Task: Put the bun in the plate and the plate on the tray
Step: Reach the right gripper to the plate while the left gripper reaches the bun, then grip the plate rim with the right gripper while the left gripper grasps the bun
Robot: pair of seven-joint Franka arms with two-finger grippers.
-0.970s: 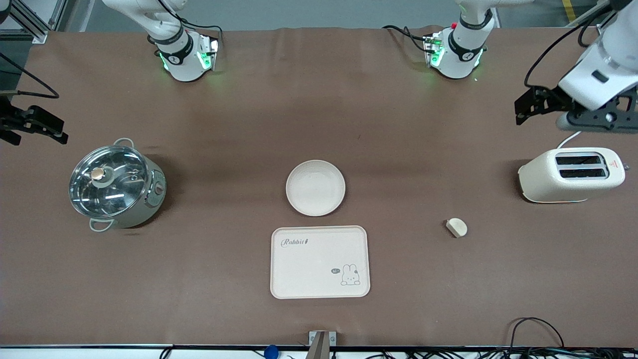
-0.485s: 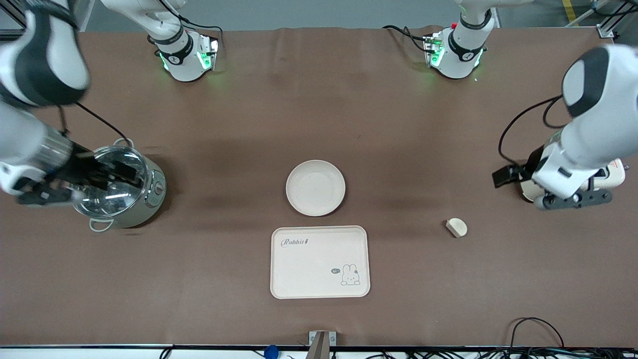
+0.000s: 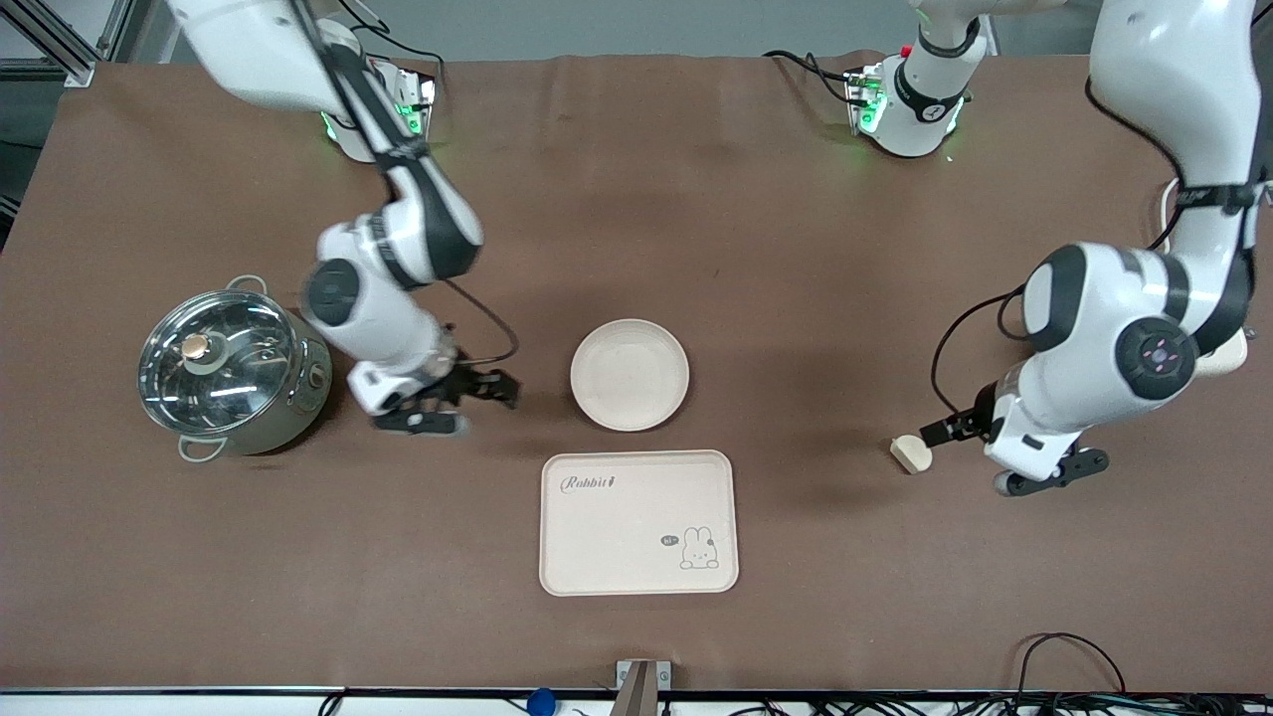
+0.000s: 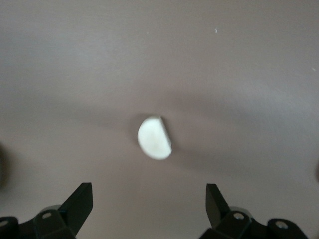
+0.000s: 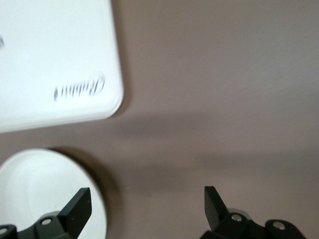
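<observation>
My right gripper will next take hold of the plate by its rim (image 3: 574,372), so that I can set the plate on the Rabbit tray (image 3: 638,522).
The bun (image 3: 911,454) lies on the brown table toward the left arm's end, flat side up at a slant. My left gripper (image 3: 950,430) is open and low just beside it, on the side of the left arm's end. In the left wrist view the bun (image 4: 155,137) lies ahead of the open left gripper (image 4: 148,199), apart from both fingers. The empty plate (image 3: 630,375) sits mid-table, with the Rabbit tray (image 3: 638,522) nearer the camera. My right gripper (image 3: 487,386) is open beside the plate, toward the right arm's end. The right wrist view shows the right gripper (image 5: 147,204), the plate (image 5: 45,194) and the tray (image 5: 50,64).
A steel pot with a glass lid (image 3: 231,370) stands toward the right arm's end, close to the right arm's wrist. A cream toaster (image 3: 1231,350) at the left arm's end is mostly hidden by the left arm. Cables lie along the table's near edge.
Both arms swung in from the table's ends. The left gripper came down from over the toaster to beside the bun. The right gripper moved from over the pot to beside the plate.
</observation>
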